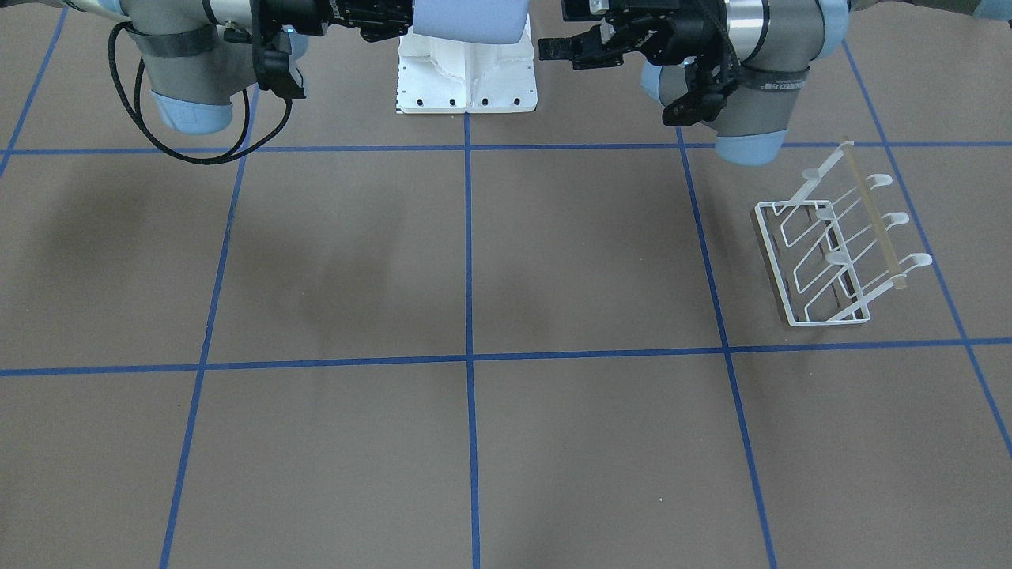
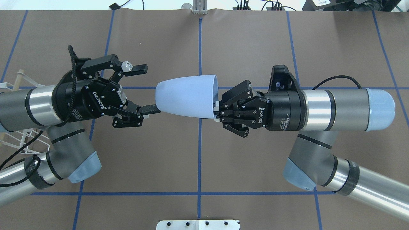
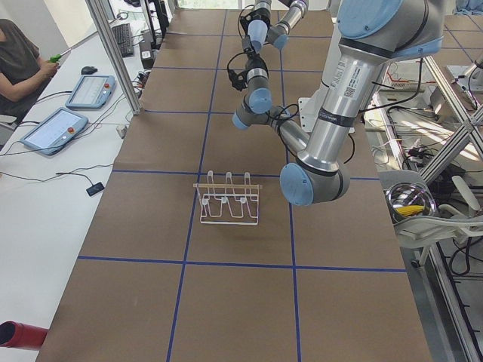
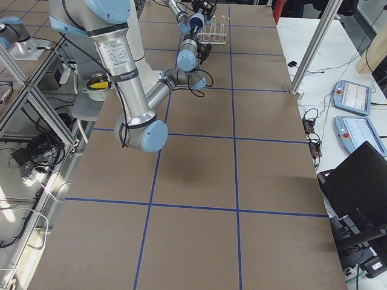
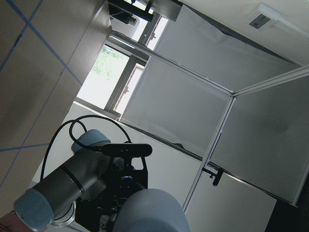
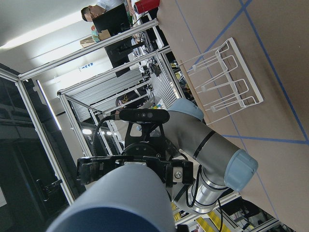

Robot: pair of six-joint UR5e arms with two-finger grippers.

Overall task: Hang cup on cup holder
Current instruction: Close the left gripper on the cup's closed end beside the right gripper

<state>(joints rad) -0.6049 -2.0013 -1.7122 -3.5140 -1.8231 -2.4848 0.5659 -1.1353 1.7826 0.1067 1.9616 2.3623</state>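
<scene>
It isn't time to close yet: there is an open gap between my fingers and the cup's base [image 1: 519, 20] [image 5: 152, 212]. I should first move my left gripper toward the cup's base.
The pale blue cup [image 2: 187, 95] is held in the air on its side over the table's middle, base toward my left arm. My right gripper [image 2: 216, 111] is shut on the cup's rim. My left gripper [image 2: 150, 88] is open just off the cup's base, its lower finger by the base. The cup also shows at the top of the front view [image 1: 470, 20], between the right gripper [image 1: 399, 20] and the left gripper [image 1: 565, 30]. The white wire cup holder [image 1: 838, 245] stands empty on the table on my left side, partly hidden under my left arm in the overhead view [image 2: 12, 137].
The robot's white base plate [image 1: 466, 79] sits at the table's near edge. An operator [image 3: 23, 68] sits at a side desk with tablets. A metal bowl [image 3: 410, 202] rests off the table to one side of the robot.
</scene>
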